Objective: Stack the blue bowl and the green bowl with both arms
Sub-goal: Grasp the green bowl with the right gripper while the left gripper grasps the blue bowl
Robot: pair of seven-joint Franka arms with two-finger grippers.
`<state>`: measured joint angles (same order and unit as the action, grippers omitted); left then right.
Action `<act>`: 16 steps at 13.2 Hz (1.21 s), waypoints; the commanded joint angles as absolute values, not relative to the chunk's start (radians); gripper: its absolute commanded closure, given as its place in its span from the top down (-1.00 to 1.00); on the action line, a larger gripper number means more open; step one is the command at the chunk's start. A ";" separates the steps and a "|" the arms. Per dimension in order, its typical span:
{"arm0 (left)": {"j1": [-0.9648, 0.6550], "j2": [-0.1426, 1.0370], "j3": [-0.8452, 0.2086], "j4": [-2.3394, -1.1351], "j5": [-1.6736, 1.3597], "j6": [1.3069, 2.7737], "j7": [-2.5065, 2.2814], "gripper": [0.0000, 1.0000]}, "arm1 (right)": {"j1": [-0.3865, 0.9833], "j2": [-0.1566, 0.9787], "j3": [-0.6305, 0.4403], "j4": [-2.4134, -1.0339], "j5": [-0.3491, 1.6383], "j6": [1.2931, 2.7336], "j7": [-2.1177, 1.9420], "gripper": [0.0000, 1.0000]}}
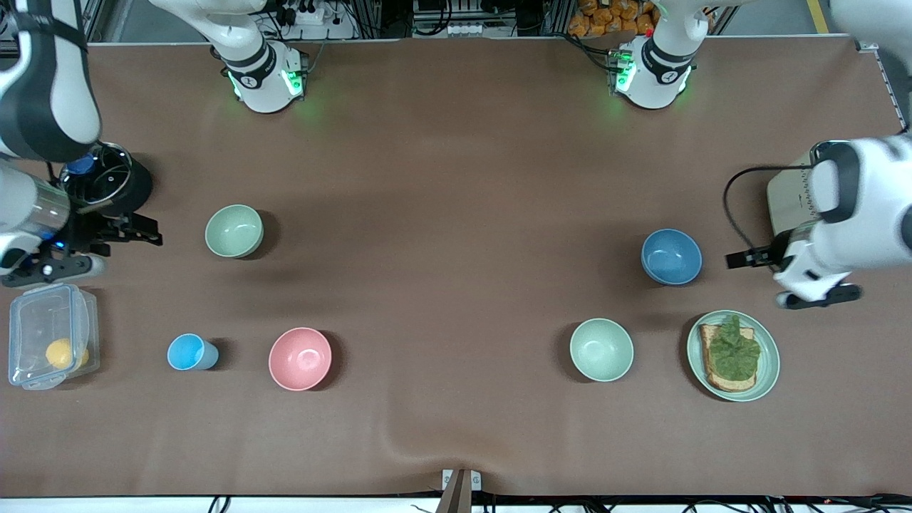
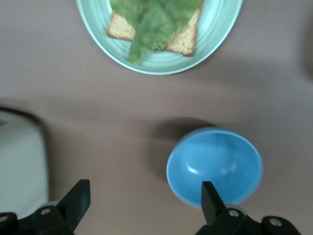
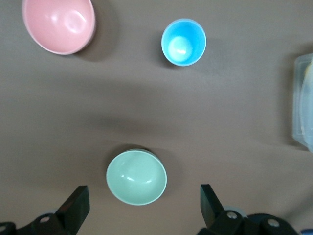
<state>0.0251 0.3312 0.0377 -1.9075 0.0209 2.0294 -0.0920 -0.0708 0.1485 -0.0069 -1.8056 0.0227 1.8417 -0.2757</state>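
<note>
I need to pick up the green bowl by its rim (image 1: 258, 219) with my right gripper next. Then it can be stacked with the blue bowl (image 1: 671, 256).
The blue bowl (image 1: 671, 256) sits upright toward the left arm's end of the table, and shows in the left wrist view as the blue bowl (image 2: 214, 166). The dull green bowl (image 1: 234, 231) stands toward the right arm's end, also seen from the right wrist as the green bowl (image 3: 136, 177). My left gripper (image 1: 741, 258) (image 2: 145, 200) hangs open and empty over the table, between the blue bowl and a white appliance. My right gripper (image 1: 142, 231) (image 3: 143, 200) is open and empty over the table beside the green bowl, apart from it.
A paler mint bowl (image 1: 601, 349) and a green plate (image 1: 769, 360) with toast and lettuce lie nearer the front camera than the blue bowl. A pink bowl (image 1: 300, 358), light-blue cup (image 1: 191, 352), clear box (image 1: 50, 345), black pot (image 1: 107, 178) and white appliance (image 1: 787, 196) also stand here.
</note>
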 commanded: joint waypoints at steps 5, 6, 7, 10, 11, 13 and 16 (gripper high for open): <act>0.037 0.370 0.026 -2.014 0.028 2.091 -0.084 1.00 | -0.087 0.100 0.008 -2.144 0.040 2.110 -0.359 1.00; 0.037 0.383 0.025 -2.013 0.012 2.092 -0.084 1.00 | -0.087 0.100 0.008 -2.195 0.040 2.176 -0.374 1.00; 0.037 0.391 0.025 -2.008 -0.014 2.092 -0.083 1.00 | -0.095 0.104 0.008 -2.222 0.040 2.221 -0.406 1.00; 0.035 0.436 0.015 -1.997 -0.020 2.114 -0.058 1.00 | -0.143 0.135 0.008 -2.249 0.040 2.260 -0.532 1.00; 0.035 0.446 0.014 -1.997 -0.021 2.115 -0.042 1.00 | -0.141 0.135 0.009 -2.275 0.040 2.278 -0.532 1.00; 0.037 0.462 0.011 -1.991 -0.023 2.118 -0.038 1.00 | -0.141 0.141 0.009 -2.348 0.040 2.394 -0.535 1.00; 0.029 0.466 0.009 -1.980 -0.064 2.117 -0.032 0.90 | -0.175 0.189 0.009 -2.364 0.041 2.457 -0.581 0.90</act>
<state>0.0264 0.4597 0.0169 -1.9992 -0.0308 2.1178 -0.0582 -0.1302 0.1676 -0.0046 -2.3518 0.0232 2.4199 -0.5293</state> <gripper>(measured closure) 0.026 0.026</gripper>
